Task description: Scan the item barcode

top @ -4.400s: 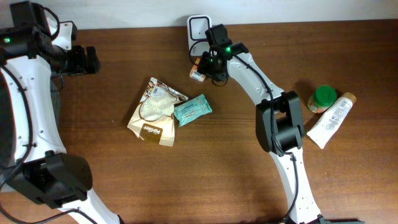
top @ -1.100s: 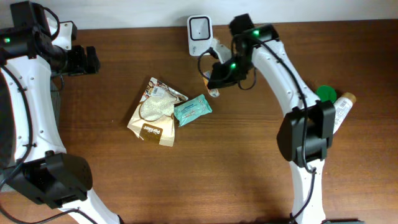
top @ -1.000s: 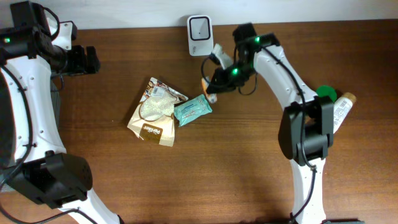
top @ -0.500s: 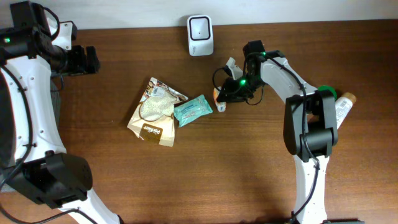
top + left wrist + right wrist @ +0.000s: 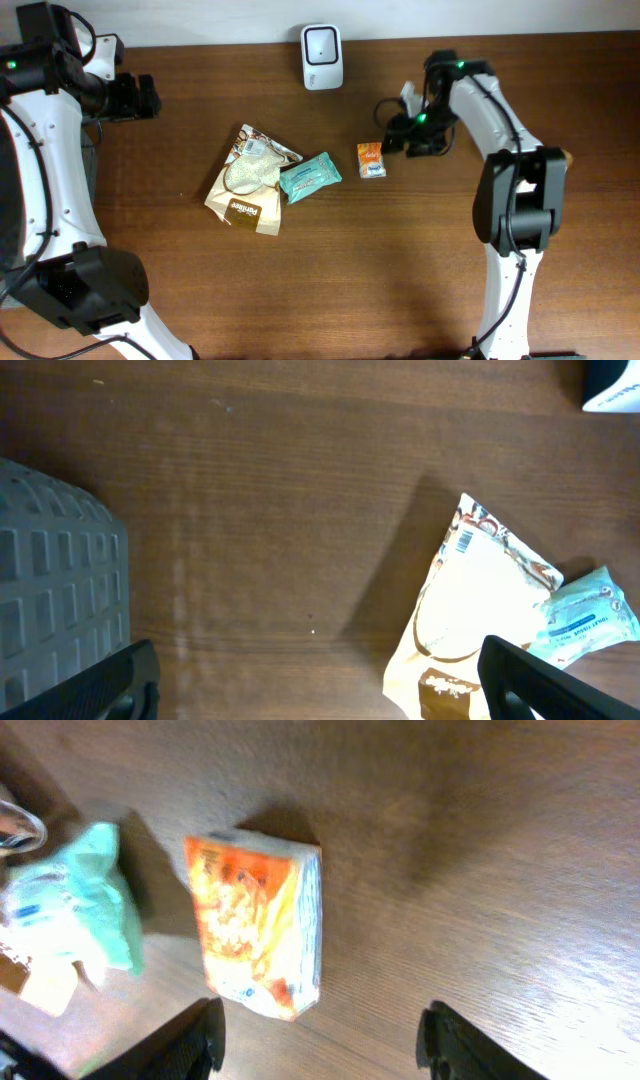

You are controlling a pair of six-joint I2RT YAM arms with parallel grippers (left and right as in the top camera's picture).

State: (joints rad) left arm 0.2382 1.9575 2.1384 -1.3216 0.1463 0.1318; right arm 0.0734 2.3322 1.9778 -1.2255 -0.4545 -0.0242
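Note:
The robot's right gripper should next grab the orange packet [image 5: 371, 160] by its end nearest the fingertips. The rest of the packet then stays exposed to show its barcode for scanning.
The item, a small orange packet [image 5: 371, 160], lies flat on the wooden table, right of the teal pack. In the right wrist view the orange packet [image 5: 260, 925] rests free, just ahead of the fingers. My right gripper [image 5: 400, 135] [image 5: 322, 1025] is open and holds nothing, a short way right of the packet. The white barcode scanner [image 5: 322, 43] stands at the table's back edge. My left gripper [image 5: 142, 97] [image 5: 310, 680] hangs wide open and empty over bare wood at the far left.
A beige pouch [image 5: 245, 180] [image 5: 480, 600] and a teal wipes pack [image 5: 310, 175] [image 5: 75, 900] lie left of centre, touching each other. A white tube [image 5: 558, 160] peeks out behind the right arm. A grey ribbed object [image 5: 50, 590] sits at the left wrist view's edge.
The right gripper carried the orange packet from the scanner down to the table, opened, let it go and drew back to the right. The left arm stayed still.

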